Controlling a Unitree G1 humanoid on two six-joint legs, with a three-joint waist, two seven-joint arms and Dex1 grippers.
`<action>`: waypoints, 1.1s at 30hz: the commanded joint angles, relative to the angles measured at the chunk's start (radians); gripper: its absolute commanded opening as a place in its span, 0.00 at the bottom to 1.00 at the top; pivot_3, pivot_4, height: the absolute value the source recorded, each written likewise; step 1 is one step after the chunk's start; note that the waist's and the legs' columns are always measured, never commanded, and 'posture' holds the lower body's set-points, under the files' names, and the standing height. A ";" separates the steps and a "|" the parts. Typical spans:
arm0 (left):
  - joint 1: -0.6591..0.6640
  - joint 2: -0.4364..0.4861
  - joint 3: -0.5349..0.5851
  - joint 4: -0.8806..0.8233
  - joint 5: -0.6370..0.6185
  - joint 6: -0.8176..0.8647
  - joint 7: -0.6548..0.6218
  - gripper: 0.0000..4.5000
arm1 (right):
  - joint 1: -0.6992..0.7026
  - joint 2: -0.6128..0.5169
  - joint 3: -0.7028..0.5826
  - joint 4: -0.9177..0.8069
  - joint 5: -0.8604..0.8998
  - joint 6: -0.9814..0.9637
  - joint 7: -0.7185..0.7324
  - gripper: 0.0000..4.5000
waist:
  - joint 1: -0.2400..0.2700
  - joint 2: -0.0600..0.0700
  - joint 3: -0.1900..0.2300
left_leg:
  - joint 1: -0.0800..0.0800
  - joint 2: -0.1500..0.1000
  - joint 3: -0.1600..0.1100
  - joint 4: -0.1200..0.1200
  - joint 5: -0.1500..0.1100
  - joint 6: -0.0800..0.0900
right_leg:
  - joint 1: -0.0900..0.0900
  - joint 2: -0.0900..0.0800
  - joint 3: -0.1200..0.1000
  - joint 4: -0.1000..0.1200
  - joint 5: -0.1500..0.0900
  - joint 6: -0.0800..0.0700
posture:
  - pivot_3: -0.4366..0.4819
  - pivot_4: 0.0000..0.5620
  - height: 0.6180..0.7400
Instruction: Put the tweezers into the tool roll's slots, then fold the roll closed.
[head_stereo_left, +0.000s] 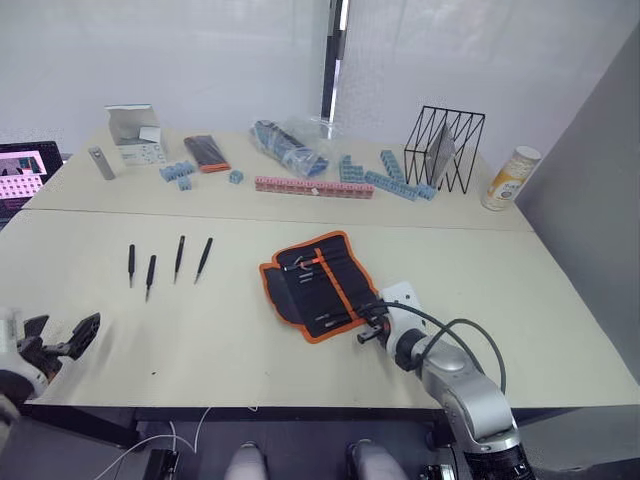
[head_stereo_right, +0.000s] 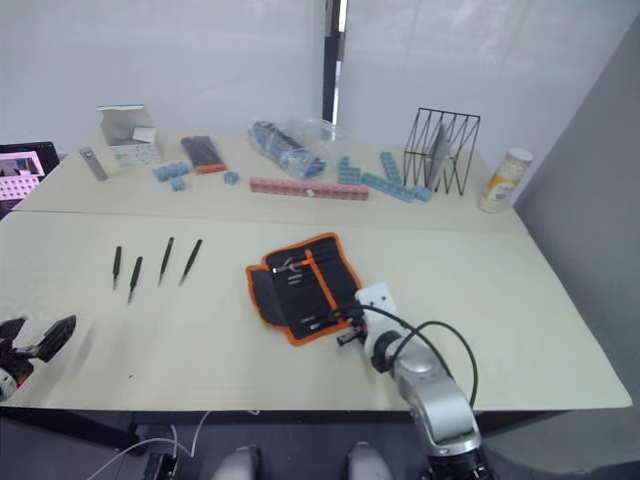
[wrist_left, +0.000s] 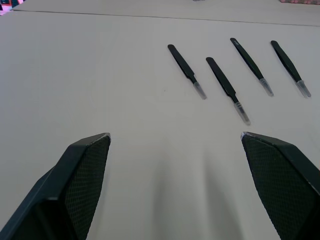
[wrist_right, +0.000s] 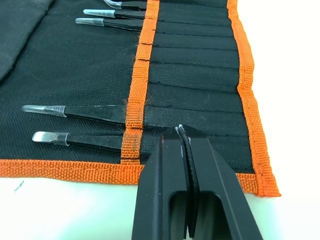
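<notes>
My left gripper is to grab the tweezers by their capped tip next, to slide the tweezers' broad black end into the tool roll's slot.
The tool roll lies unrolled on the table near the front middle, black with orange trim. Inside it, two tweezers sit in the slots closest to my right gripper, and more poke out at the roll's far end. Several loose black tweezers lie in a row on the table left of the roll. My right gripper is shut, its tips resting on the slot band at the roll's near edge. The left gripper hovers open low over bare table, short of the loose tweezers.
Along the back of the table stand a white box, a flat black-and-orange pack, blue blocks, a pink block strip, a plastic bag, a black wire rack and a bottle. A screen is at far left.
</notes>
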 joint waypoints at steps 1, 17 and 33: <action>-0.084 0.039 -0.049 0.024 0.007 0.039 0.036 0.99 | 0.045 0.012 0.016 0.060 0.002 0.070 -0.019 0.00 | 0.002 0.000 0.000 | 0.001 0.000 0.000 0.000 0.000 0.000 | 0.000 0.000 0.000 0.000 0.000 0.000 | 0.48 0.27 1.00; -0.395 0.077 -0.278 0.480 0.187 -0.098 0.073 0.99 | 0.091 0.007 0.044 0.058 -0.020 -0.001 -0.014 0.00 | 0.016 -0.001 -0.001 | 0.005 0.000 0.000 -0.003 0.000 0.000 | 0.002 0.000 -0.001 0.002 0.000 0.001 | 0.48 0.27 1.00; -0.606 0.031 -0.403 0.760 0.257 -0.194 0.062 0.99 | 0.087 -0.002 0.043 0.020 -0.017 0.021 -0.022 0.00 | 0.045 0.003 -0.006 | 0.010 0.000 0.001 -0.003 0.000 0.000 | 0.003 0.000 -0.001 0.006 0.000 0.001 | 0.48 0.27 1.00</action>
